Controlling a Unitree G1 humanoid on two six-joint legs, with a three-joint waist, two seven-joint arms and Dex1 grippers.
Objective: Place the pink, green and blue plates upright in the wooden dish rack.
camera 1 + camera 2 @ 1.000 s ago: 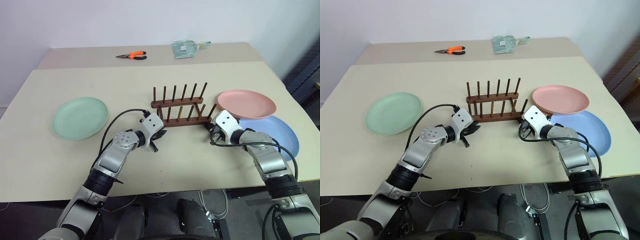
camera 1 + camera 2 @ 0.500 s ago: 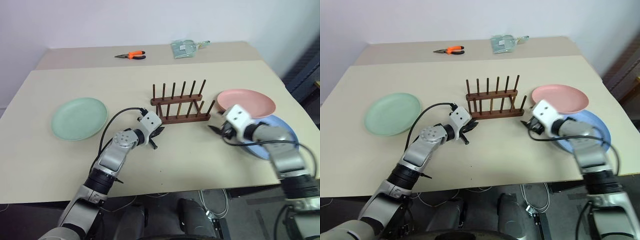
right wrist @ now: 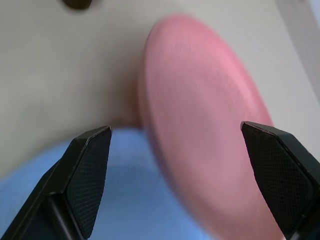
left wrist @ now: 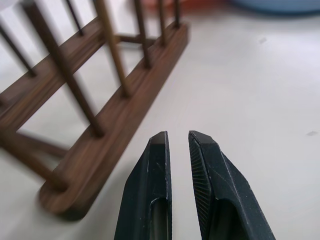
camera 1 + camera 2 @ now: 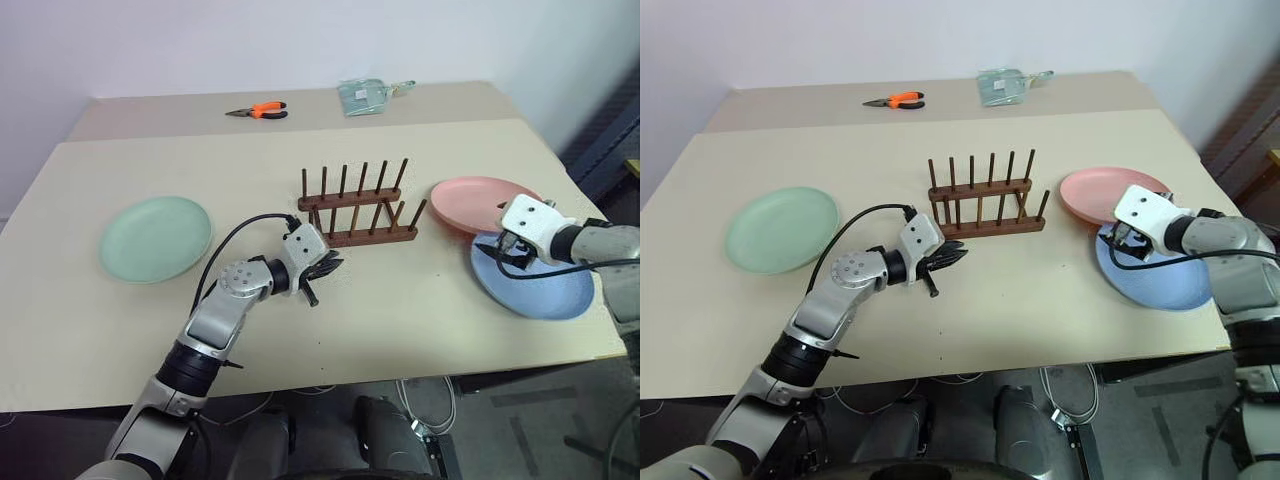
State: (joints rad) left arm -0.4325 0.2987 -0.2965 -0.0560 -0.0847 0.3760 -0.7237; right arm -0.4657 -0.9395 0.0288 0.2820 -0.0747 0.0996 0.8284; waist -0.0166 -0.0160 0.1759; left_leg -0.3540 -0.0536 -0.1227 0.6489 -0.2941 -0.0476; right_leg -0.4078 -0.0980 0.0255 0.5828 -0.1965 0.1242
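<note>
The pink plate should stand upright in the wooden dish rack (image 5: 358, 206). My right gripper should next pick up the plate by its rim (image 5: 459, 225) for that.
The wooden dish rack (image 5: 358, 206) stands with no plates in it at mid-table. A green plate (image 5: 155, 238) lies flat at the left. At the right, the pink plate (image 5: 478, 203) overlaps the far rim of the blue plate (image 5: 538, 285). My left gripper (image 5: 330, 268) is shut with nothing held, just in front of the rack's left end; the rack's near rail (image 4: 125, 107) lies beside its fingers (image 4: 155, 170). My right gripper (image 3: 177, 132) hovers open above where the pink plate (image 3: 200, 125) meets the blue one (image 3: 125, 200).
Orange-handled pliers (image 5: 258, 110) and a small translucent green dustpan (image 5: 366, 95) lie on the far strip of the table. The table's right edge (image 5: 590, 215) runs just past the two plates, and its front edge is near my arms.
My right gripper has opened and swung up and to the right, from the rack's right end to above the pink and blue plates. My left gripper has lifted slightly and stays shut.
</note>
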